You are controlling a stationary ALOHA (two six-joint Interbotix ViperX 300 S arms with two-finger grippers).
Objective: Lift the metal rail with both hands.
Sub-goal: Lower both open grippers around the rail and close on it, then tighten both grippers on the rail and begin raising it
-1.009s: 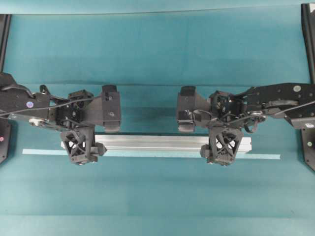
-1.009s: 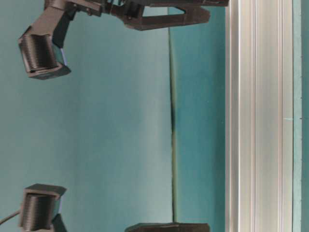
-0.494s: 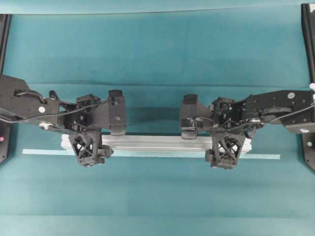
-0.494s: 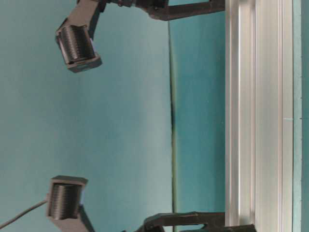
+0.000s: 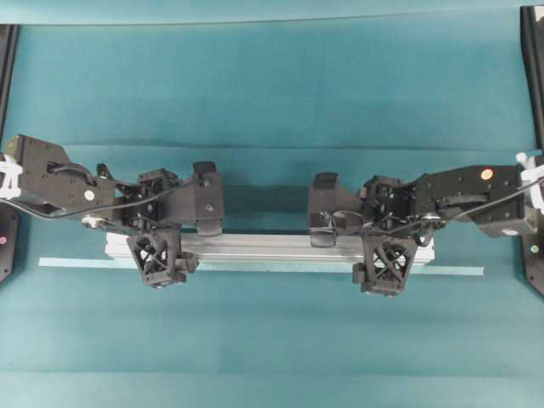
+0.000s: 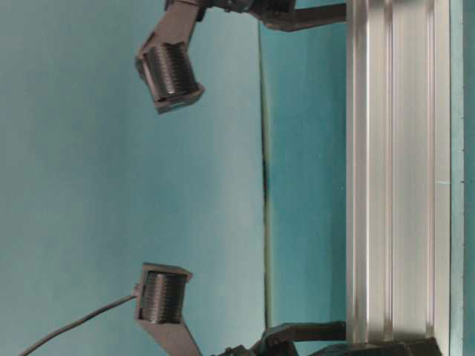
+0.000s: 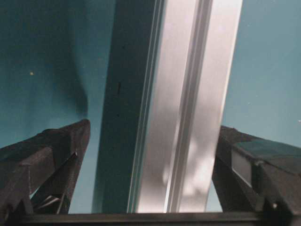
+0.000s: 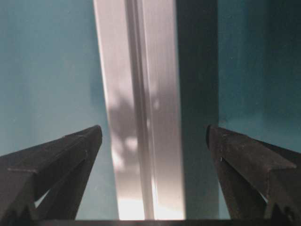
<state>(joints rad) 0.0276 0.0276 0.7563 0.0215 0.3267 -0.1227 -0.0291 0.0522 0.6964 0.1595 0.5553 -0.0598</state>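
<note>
The metal rail is as deep as my fingers reach, one at its silver side (image 7: 210,143) and one across the shadow, so my left gripper should close on it now.
The metal rail (image 5: 272,246) lies flat on the teal table, a silver grooved bar running left to right. My left gripper (image 5: 159,246) is open and straddles the rail near its left end. My right gripper (image 5: 387,248) is open and straddles it near the right end. In the left wrist view the rail (image 7: 188,94) runs between the spread fingers (image 7: 47,160), with a gap on the left only. In the right wrist view the rail (image 8: 136,70) also sits between the parted fingers (image 8: 61,160), untouched. The table-level view shows the rail (image 6: 393,178) resting on the table.
A thin pale-teal strip (image 5: 450,270) lies along the rail's near side and reaches past both its ends. Black frame posts (image 5: 532,68) stand at the table's left and right edges. The black wrist camera housings (image 6: 167,74) hang above the rail.
Both arms have come down towards the table, and the fingers now sit lower on either side of the rail. The left gripper has also shifted slightly right. The rail has not moved.
</note>
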